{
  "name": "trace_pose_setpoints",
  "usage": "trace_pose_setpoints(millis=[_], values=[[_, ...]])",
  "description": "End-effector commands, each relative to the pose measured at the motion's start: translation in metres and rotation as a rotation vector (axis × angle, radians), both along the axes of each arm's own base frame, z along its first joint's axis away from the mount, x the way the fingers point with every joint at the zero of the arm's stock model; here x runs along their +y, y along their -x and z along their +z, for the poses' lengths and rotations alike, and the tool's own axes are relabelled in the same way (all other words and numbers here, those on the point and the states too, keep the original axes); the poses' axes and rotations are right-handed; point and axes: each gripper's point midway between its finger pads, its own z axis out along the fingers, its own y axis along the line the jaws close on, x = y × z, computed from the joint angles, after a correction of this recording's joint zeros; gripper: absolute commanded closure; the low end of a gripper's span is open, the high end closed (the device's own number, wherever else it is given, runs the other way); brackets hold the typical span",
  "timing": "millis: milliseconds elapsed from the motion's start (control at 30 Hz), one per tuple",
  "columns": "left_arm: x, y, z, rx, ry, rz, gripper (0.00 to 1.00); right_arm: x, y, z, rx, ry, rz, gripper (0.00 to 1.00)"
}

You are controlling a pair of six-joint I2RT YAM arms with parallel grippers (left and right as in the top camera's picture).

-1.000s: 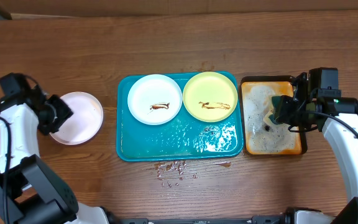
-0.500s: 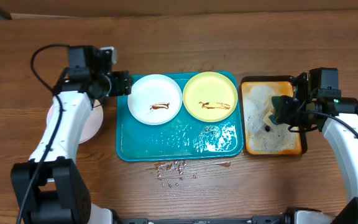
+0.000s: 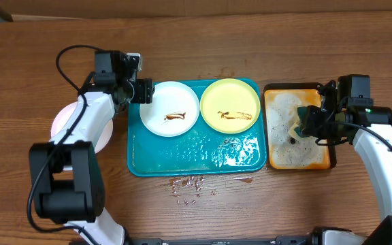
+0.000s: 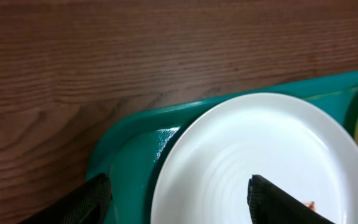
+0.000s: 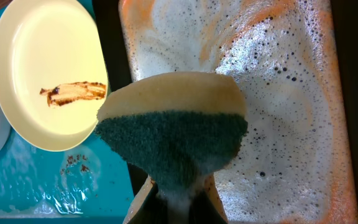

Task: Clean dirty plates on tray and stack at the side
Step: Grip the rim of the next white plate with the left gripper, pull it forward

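Observation:
The left gripper grabs the white plate's rim [image 3: 143, 104] opposite the yellow-green plate [image 3: 230, 103] next. That leaves the white plate's smeared side free for sponging and stacking.
On the teal tray [image 3: 182, 160] lie a white plate [image 3: 169, 109] and a yellow-green plate [image 3: 230, 103], each with a brown smear. A third pale plate [image 3: 105, 135] sits on the table to the left, partly under my left arm. My left gripper [image 3: 143, 92] is open at the tray's far left corner. Up close, the left gripper [image 4: 179, 200] straddles the white plate's [image 4: 260, 149] rim, with one finger [image 4: 82, 202] over the tray [image 4: 132, 155]. My right gripper [image 3: 305, 124] is shut on a yellow-and-green sponge [image 5: 173, 124] above the foam.
A narrow orange tray [image 3: 331, 146] full of soapy foam stands right of the teal tray. Brown sauce spots [image 3: 189, 182] and water lie on the wood in front of the teal tray. Suds pool in the teal tray's near right corner [image 3: 240, 151].
My left arm swung from the pale plate on the table to the white plate's left rim, and its jaws opened. The right arm and sponge have not moved.

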Motion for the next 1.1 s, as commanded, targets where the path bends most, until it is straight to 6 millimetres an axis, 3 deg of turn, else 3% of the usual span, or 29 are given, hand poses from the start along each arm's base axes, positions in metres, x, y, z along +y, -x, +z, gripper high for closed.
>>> trace_pose_setpoints(millis=[0,200,367,700,1067], values=[[0.000,-0.006,-0.014,0.014,-0.019,-0.019,0.28,-0.002,-0.005,0.010,-0.036,0.012,0.004,0.96],[-0.001,-0.001,-0.038,0.071,-0.010,-0.017,0.32,-0.002,-0.005,0.010,-0.035,0.011,0.004,0.96],[-0.002,0.004,-0.059,0.135,0.023,0.022,0.44,-0.001,-0.003,0.009,-0.028,0.011,0.004,0.96],[-0.010,0.017,-0.067,0.197,0.065,0.003,0.96,-0.001,-0.003,0.009,-0.028,0.010,0.004,0.96],[-0.006,0.055,-0.076,0.359,0.049,0.018,0.96,-0.001,-0.003,0.009,-0.024,0.010,0.004,0.96]])
